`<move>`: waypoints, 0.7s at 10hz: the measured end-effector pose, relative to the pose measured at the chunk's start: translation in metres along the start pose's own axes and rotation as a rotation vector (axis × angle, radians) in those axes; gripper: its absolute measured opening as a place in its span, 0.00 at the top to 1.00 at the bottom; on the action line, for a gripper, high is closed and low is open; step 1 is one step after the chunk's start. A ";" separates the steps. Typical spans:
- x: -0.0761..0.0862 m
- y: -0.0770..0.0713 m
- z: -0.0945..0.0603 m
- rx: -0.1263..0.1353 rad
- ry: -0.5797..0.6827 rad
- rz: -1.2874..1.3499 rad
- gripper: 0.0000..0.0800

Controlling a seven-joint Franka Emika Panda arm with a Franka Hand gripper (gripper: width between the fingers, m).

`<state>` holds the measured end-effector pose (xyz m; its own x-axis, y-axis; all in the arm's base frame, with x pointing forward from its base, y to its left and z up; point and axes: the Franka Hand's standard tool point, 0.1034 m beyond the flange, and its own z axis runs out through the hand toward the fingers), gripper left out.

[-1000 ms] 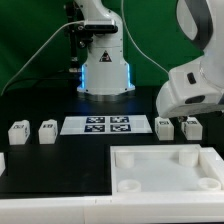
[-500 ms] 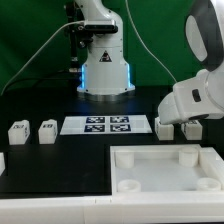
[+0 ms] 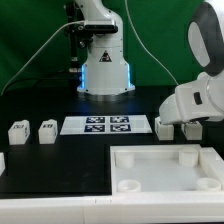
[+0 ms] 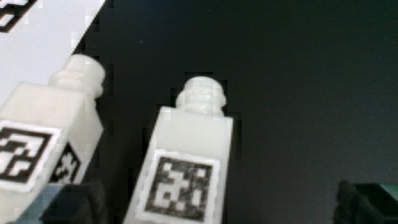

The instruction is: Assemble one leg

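Observation:
The leg's peg needs to stay free to enter the corner socket of the tray-like piece. My gripper should grab the white leg by its tagged body [image 4: 182,178] next.
Two white legs stand at the exterior view's right, one [image 3: 163,126] beside the marker board and one [image 3: 190,128] further right. The arm's white hand [image 3: 196,100] hangs just above them and hides its fingers. In the wrist view both legs show with their tags and pegs: one [image 4: 39,125] to the side, the other [image 4: 191,150] between the open fingers. My gripper [image 4: 217,205] is open, with dark fingertips [image 4: 64,204] on either side of that leg, not touching it. Two more legs [image 3: 17,132] [image 3: 46,131] stand at the exterior view's left.
The marker board [image 3: 108,125] lies flat at the table's middle; its corner shows in the wrist view [image 4: 18,18]. The large white square tray-like piece [image 3: 150,155] with corner sockets lies in front. The robot base [image 3: 105,70] stands behind.
The hand has come down a little and shifted toward the exterior view's right over the two right legs. The legs have not moved.

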<state>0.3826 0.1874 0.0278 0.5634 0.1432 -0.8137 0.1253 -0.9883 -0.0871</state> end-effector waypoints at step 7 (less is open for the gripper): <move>0.008 0.001 0.021 0.004 -0.026 -0.003 0.19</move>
<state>0.3700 0.1863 0.0097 0.5417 0.1445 -0.8280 0.1233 -0.9881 -0.0917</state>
